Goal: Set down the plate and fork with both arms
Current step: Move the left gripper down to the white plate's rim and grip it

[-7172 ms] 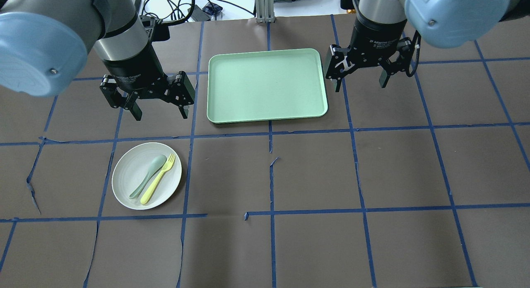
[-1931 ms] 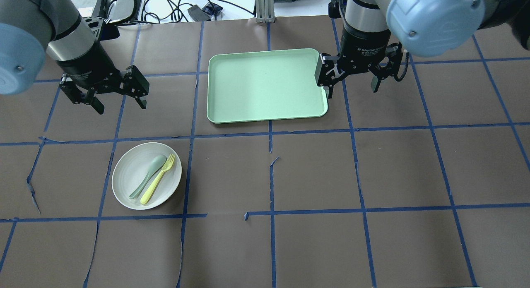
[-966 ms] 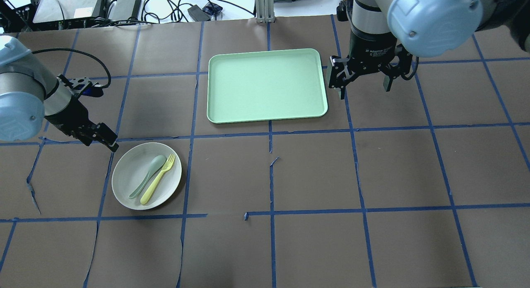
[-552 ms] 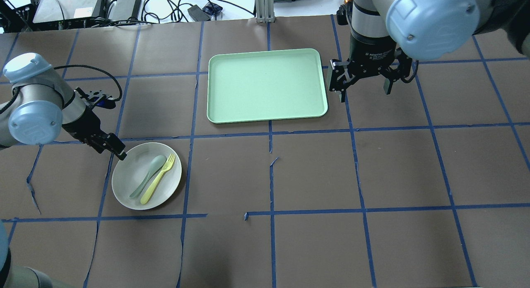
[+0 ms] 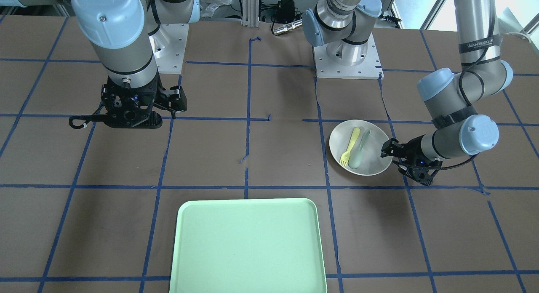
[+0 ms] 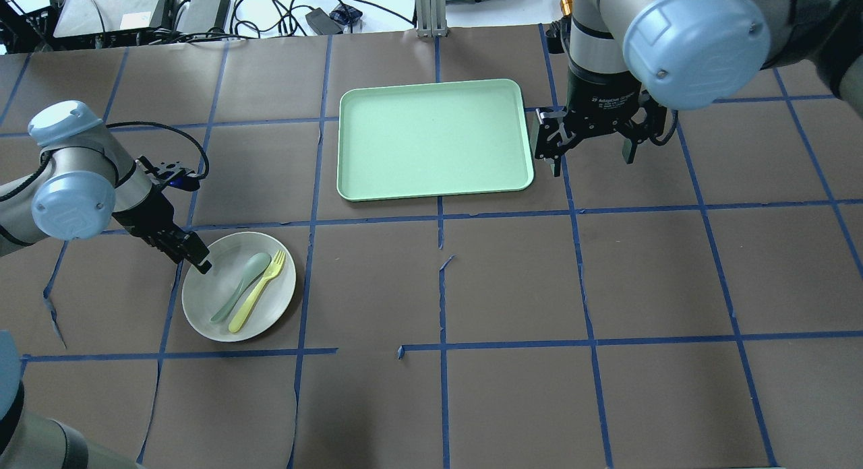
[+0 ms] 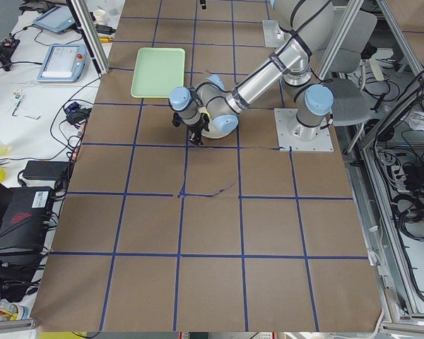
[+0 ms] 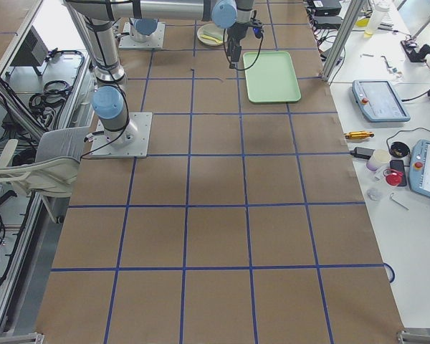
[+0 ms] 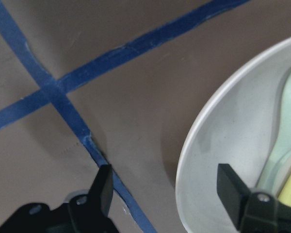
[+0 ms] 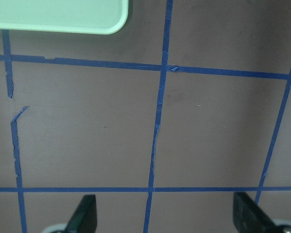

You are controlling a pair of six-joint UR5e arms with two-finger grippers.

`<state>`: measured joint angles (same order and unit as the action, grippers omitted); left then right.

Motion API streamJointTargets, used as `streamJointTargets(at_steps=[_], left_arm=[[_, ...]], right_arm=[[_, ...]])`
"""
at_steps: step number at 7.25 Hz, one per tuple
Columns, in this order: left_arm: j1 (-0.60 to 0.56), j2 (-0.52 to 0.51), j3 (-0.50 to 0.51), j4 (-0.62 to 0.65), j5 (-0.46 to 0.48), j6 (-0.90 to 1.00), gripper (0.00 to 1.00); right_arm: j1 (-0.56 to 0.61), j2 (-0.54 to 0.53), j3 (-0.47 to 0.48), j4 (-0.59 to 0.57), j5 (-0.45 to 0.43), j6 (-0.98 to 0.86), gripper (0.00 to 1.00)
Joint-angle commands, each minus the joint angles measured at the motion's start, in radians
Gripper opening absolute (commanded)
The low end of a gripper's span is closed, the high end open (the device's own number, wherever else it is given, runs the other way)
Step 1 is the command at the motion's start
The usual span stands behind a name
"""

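Observation:
The plate needs to go in the tray point(image 5: 247, 245) with the plate's fork, so my left gripper should grab the plate by its rim point(image 5: 388, 146) next.
The white plate point(image 6: 210, 300) lies at the left of the table, with the yellow fork point(image 6: 256, 292) and a grey-green spoon point(image 6: 241, 277) side by side on it. My left gripper point(image 6: 195, 259) is low at the plate's far-left rim. In the left wrist view it is open point(image 9: 167, 187), with one finger outside the rim and the other over the plate point(image 9: 223, 141). It grips nothing. My right gripper point(image 6: 591, 155) is open and empty above the table, just right of the tray. The front view shows the plate point(image 5: 370, 164), the fork point(image 5: 350, 146) and the left gripper point(image 5: 393, 160).
A mint-green rectangular tray point(image 6: 431, 139) lies at the far middle of the table, also seen in the front view point(image 5: 248, 246). Brown paper with blue tape lines covers the table. Cables and equipment lie beyond the far edge.
My left arm swung out to the left, then came down until its open gripper straddled the plate's rim. My right gripper shifted only slightly beside the tray. Plate, fork and spoon have not moved.

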<state>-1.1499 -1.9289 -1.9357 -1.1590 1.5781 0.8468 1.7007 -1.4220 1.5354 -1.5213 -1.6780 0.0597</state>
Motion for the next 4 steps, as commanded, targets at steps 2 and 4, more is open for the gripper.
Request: streamJointTargets(at_steps=[2, 4], left_arm=[[-0.007, -0.004, -0.005, -0.001, -0.004, -0.005, 0.0], [-0.007, 0.004, 0.001, 0.001, -0.006, -0.009, 0.0]], right_arm=[[0.001, 0.0, 0.002, -0.002, 0.003, 0.0, 1.0], [0.001, 0.0, 0.002, -0.002, 0.001, -0.003, 1.0]])
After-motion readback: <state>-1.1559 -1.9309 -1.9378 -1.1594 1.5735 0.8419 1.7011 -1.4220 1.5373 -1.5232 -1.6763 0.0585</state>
